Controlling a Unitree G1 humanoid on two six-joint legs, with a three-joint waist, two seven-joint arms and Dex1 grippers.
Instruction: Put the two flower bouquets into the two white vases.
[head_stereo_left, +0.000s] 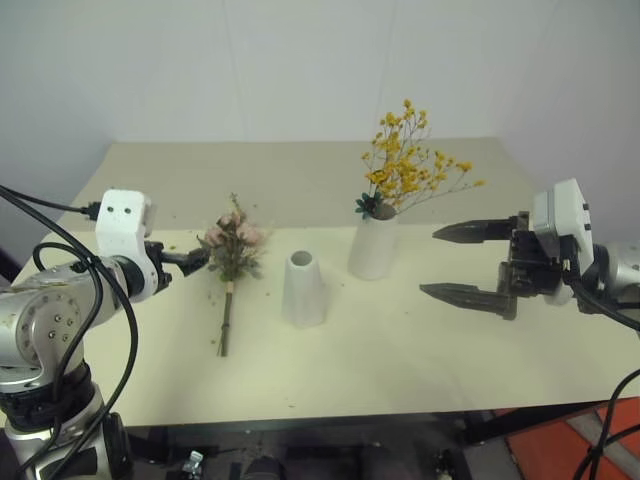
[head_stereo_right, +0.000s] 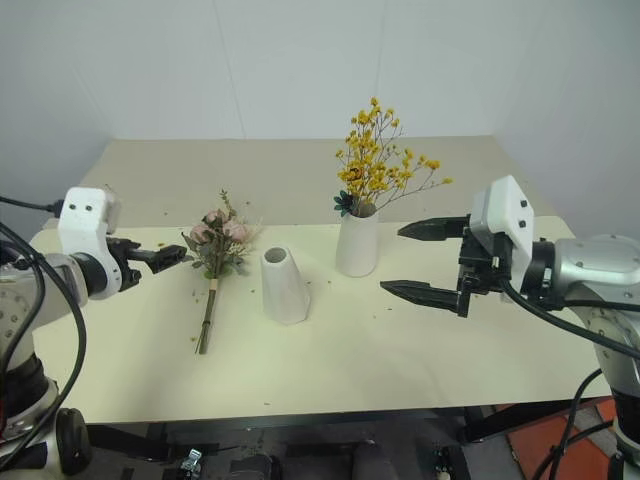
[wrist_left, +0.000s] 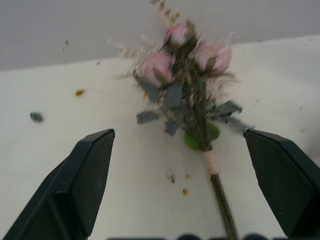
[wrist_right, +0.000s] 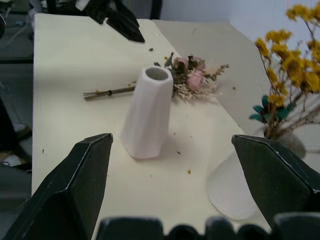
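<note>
My left gripper grabs the pink rose bouquet (head_stereo_left: 232, 245) by the wrapped stem just below its leaves next, since delicate pink petals spread wide at the top.
The pink rose bouquet (head_stereo_left: 232, 245) lies flat on the table, its brown stem toward the front edge. My left gripper (head_stereo_left: 195, 258) hovers just left of its blooms, open and empty; the left wrist view has the roses (wrist_left: 190, 65) ahead between the spread fingers. The yellow blossom spray (head_stereo_left: 405, 160) stands in one white vase (head_stereo_left: 372, 250). The other white vase (head_stereo_left: 303, 290), narrow-mouthed, stands empty between the roses and the filled vase. My right gripper (head_stereo_left: 428, 262) is open and empty to the right of the filled vase, pointing left, apart from it.
The cream table (head_stereo_left: 400, 370) has small flower crumbs scattered around the roses and vases. Its front edge runs well in front of the empty vase. A white wall rises behind, and an orange-red object (head_stereo_left: 590, 450) lies on the floor at the lower right.
</note>
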